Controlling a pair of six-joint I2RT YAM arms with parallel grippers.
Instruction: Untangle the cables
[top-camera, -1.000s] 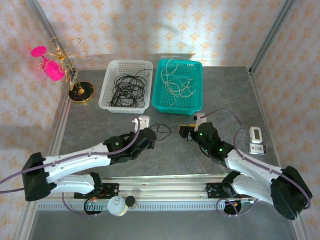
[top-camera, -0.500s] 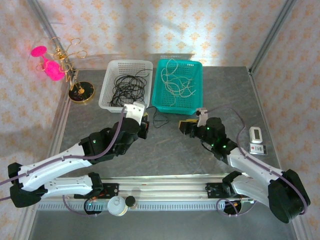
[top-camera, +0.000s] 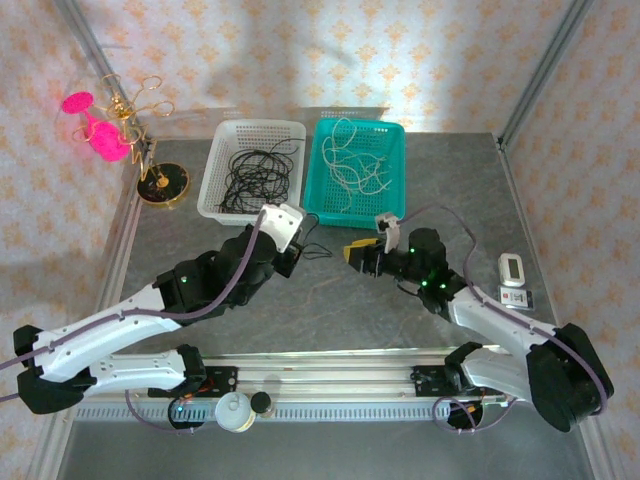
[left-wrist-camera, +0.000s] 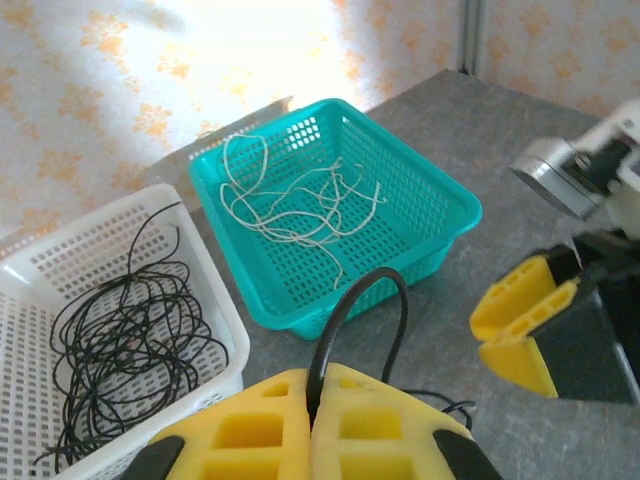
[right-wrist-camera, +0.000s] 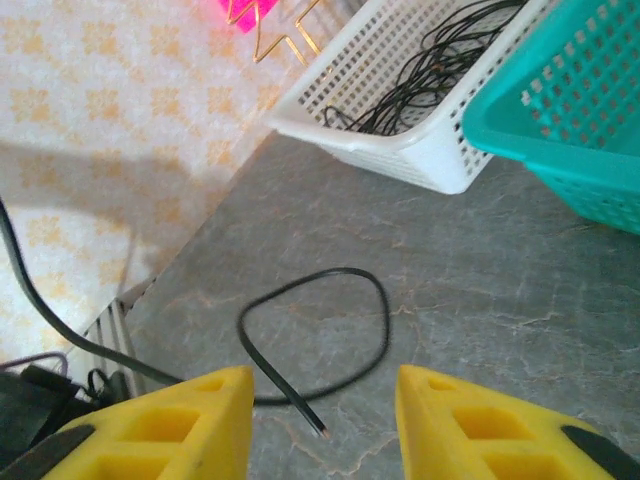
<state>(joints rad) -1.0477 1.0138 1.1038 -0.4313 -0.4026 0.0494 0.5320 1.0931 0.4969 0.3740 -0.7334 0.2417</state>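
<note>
My right gripper should next take hold of the black cable near its cut end (top-camera: 329, 254) (right-wrist-camera: 309, 413), so that it can pull the loop straight and untangle the cable.
My left gripper (top-camera: 294, 256) (left-wrist-camera: 315, 388) is shut on a thin black cable (left-wrist-camera: 352, 298), which arches up out of the yellow fingers and drops to the grey table (top-camera: 430, 190). The cable's loose loop (top-camera: 318, 250) (right-wrist-camera: 330, 300) lies on the table between the two grippers. My right gripper (top-camera: 359, 256) (right-wrist-camera: 325, 390) is open just right of it, low over the table, with the cable's cut end (right-wrist-camera: 318, 428) lying between its fingers, untouched. Whitish cables (top-camera: 350, 165) (left-wrist-camera: 300, 205) lie in the teal basket.
A white basket (top-camera: 213, 175) (left-wrist-camera: 215, 310) of black cables and a teal basket (top-camera: 401, 175) (left-wrist-camera: 450, 205) stand side by side at the back. A gold stand (top-camera: 162, 185) with a pink piece stands back left. A small white device (top-camera: 511, 270) lies at the right.
The left gripper has lifted the black cable straight up. The right gripper has moved left toward the loop, and its jaws have narrowed somewhat.
</note>
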